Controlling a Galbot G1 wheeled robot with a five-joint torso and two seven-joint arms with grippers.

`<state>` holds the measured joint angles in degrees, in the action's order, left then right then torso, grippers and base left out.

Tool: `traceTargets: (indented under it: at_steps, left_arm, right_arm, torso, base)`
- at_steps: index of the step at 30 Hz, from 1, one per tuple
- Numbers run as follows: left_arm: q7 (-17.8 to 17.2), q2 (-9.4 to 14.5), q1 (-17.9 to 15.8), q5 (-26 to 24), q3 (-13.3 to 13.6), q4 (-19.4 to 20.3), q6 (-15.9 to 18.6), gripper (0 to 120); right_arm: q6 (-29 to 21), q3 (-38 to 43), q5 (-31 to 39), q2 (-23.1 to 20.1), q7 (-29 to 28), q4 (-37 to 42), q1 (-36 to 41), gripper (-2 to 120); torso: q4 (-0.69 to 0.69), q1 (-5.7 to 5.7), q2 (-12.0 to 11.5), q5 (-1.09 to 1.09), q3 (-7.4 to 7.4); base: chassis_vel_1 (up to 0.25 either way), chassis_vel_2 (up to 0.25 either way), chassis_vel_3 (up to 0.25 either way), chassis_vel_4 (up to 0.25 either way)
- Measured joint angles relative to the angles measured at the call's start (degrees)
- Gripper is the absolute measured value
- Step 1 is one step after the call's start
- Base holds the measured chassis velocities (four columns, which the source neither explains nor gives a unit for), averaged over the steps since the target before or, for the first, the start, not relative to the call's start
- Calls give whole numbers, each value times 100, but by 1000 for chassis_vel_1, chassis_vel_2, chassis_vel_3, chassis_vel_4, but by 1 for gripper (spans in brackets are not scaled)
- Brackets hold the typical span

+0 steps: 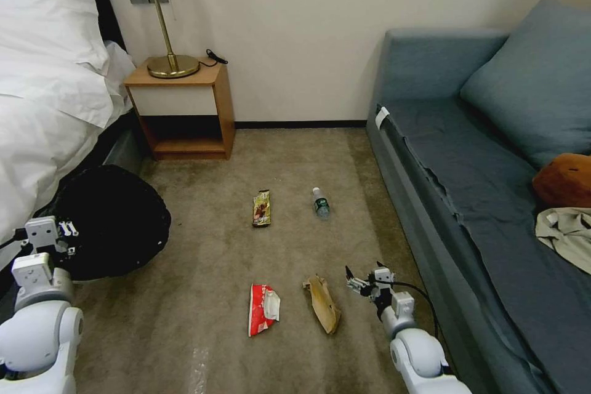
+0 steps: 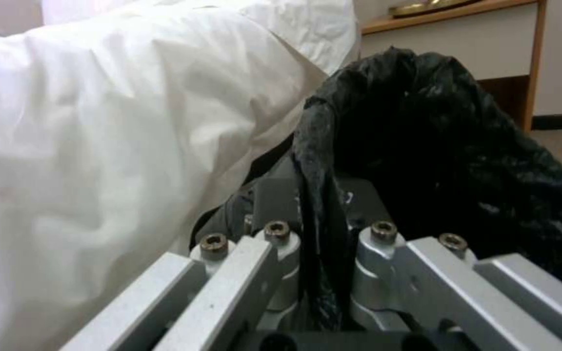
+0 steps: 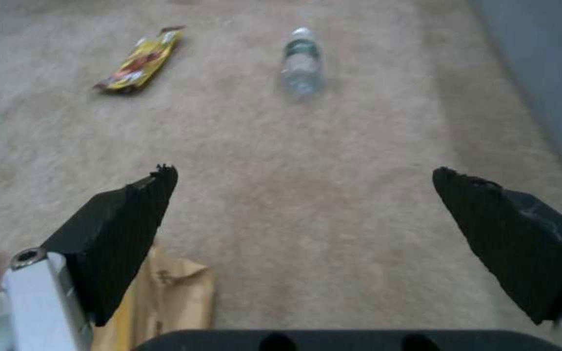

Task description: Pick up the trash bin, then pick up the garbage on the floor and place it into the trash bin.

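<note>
The tan-yellow wrapper should drop into the trash bin [image 1: 111,221]. My right gripper will next grab it by its crumpled middle [image 1: 322,306] for that.
The trash bin [image 1: 111,221], wrapped in its black bag liner [image 2: 437,146], hangs at the left beside the bed, my left gripper [image 1: 64,237] shut on its bagged rim [image 2: 320,234]. On the carpet lie the red-and-white wrapper [image 1: 263,308], the tan-yellow wrapper [image 1: 323,303], the gold-brown candy-bar wrapper [image 1: 261,208] and the clear bottle [image 1: 321,203]. My right gripper [image 1: 363,280] hovers open just right of the tan-yellow wrapper [image 3: 164,302], fingers [image 3: 125,224] wide apart, nothing between them. Farther off lie the candy-bar wrapper [image 3: 139,61] and bottle [image 3: 301,61].
A white-sheeted bed [image 1: 49,92] lines the left side, with a wooden nightstand [image 1: 184,111] and lamp [image 1: 163,12] at the back. A blue sofa [image 1: 486,166] runs along the right, carrying a beige jacket [image 1: 566,234] and a brown cushion [image 1: 563,181].
</note>
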<state>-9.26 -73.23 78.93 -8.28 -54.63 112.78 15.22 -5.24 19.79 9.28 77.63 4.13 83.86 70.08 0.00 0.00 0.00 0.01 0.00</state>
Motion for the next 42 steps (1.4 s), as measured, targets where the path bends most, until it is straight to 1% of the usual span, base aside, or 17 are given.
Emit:
traceTargets:
  at_steps: [3, 4, 6, 10, 12, 16, 24, 32, 35, 42]
  left_arm:
    - [-1, -72, 50, 61, 24, 56, -1, 5]
    - [-1, -72, 50, 61, 24, 56, -1, 5]
    - [-1, -91, 61, 83, 9, 70, -1, 5]
    - [0, -102, 79, 113, -28, 72, -1, 5]
    - [4, -134, 114, 139, -56, 107, -1, 5]
    - [22, -194, 155, 169, -73, 176, -1, 5]
    - [29, -263, 157, 199, -82, 253, 21, 5]
    - [26, -311, 138, 225, -64, 256, 30, 5]
    - [26, -369, 178, 255, -44, 258, 31, 5]
    - [26, -393, 151, 298, -41, 214, 29, 5]
  right_arm:
    - [-269, -403, 203, -101, 3, -153, -353, 100]
    - [-269, -403, 203, -101, 3, -153, -353, 100]
    - [-406, -647, 335, -173, 65, -270, -562, 100]
    - [-532, -893, 516, -244, 156, -426, -778, 100]
    - [-618, -1116, 689, -327, 200, -640, -1006, 100]
    - [-720, -1325, 928, -425, 244, -873, -1178, 100]
    - [-739, -1493, 931, -474, 417, -1195, -1189, 100]
    - [-741, -1531, 964, -434, 494, -1333, -1138, 100]
    - [-717, -1562, 829, -404, 580, -1423, -1082, 100]
    - [-609, -1612, 524, -318, 661, -1681, -1029, 100]
  torso:
    - [0, 0, 0, -1, 0]
    - [0, 0, 0, -1, 0]
    - [0, 0, 0, -1, 0]
    - [0, 0, 0, 0, 0]
    - [1, 0, 0, -1, 0]
    - [1, 0, 0, 0, 0]
    - [0, 0, 0, 0, 0]
    - [0, 0, 0, 0, 0]
    - [0, 0, 0, -1, 0]
    - [0, 0, 0, 0, 0]
  base:
    - [0, 0, 0, 0]
    - [0, 0, 0, 0]
    - [0, 0, 0, 0]
    - [0, 0, 0, 0]
    - [0, 0, 0, 0]
    - [0, 0, 0, 0]
    - [0, 0, 0, 0]
    - [0, 0, 0, 0]
    - [0, 0, 0, 0]
    - [0, 0, 0, 0]
